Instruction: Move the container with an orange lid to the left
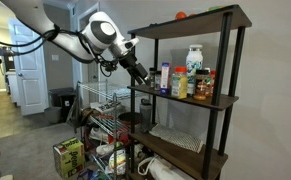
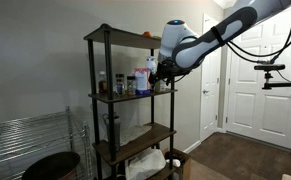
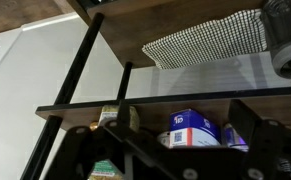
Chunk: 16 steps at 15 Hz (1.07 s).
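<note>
The container has to stay upright, with its base free to set down leftward. My gripper should next grab its upper sides near the orange lid (image 1: 179, 82).
The container with an orange lid (image 1: 179, 82), a slim yellowish bottle, stands on the middle shelf (image 1: 220, 101) of a dark shelving unit. It is between a blue-and-white box (image 1: 165, 77) and a big white jar (image 1: 194, 60), with red-labelled bottles (image 1: 206, 86) beyond. My gripper (image 1: 144, 78) hovers at the shelf's open end, just short of the box. It also shows in an exterior view (image 2: 163, 72). In the wrist view the gripper (image 3: 170, 138) is open and empty, with the box (image 3: 193, 128) beyond its fingers. The orange-lidded bottle is there too, behind the left finger.
The shelf's upright posts (image 1: 130, 75) flank the gripper. A checkered cloth (image 1: 175, 138) lies on the lower shelf and a small orange object (image 1: 181, 15) sits on top. A cluttered wire rack (image 1: 100, 125) stands beside the unit. A dark bin (image 2: 55, 165) is on the floor.
</note>
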Motion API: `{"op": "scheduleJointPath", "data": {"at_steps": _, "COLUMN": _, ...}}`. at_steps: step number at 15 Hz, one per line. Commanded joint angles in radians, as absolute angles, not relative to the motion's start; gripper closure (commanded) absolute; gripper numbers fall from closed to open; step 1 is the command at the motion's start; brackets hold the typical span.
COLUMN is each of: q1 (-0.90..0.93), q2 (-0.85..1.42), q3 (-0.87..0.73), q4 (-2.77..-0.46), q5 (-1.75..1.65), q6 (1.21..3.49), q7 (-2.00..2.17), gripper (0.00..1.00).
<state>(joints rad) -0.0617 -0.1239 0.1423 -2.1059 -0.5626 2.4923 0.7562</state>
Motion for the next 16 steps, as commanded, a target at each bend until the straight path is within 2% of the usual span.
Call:
{"op": "scheduleJointPath", "data": {"at_steps": 1, "q1": -0.064, "q2": -0.042, "q3": 0.119, "q4": -2.038, "q5": -0.674, "q6": 2.528, "q7": 0.879, "gripper": 0.0}}
{"op": "scheduleJointPath", "data": {"at_steps": 7, "q1": -0.056, "q2": -0.003, "q3": 0.036, "q4": -1.983, "q5": -0.823, "q6": 2.544, "q7": 1.047, "gripper": 0.0}}
{"op": "scheduleJointPath", "data": {"at_steps": 16, "q1": -0.066, "q2": 0.138, "q3": -0.022, "q4": -1.833, "q5": -0.837, "q6": 2.647, "q7": 1.162, "gripper": 0.0}}
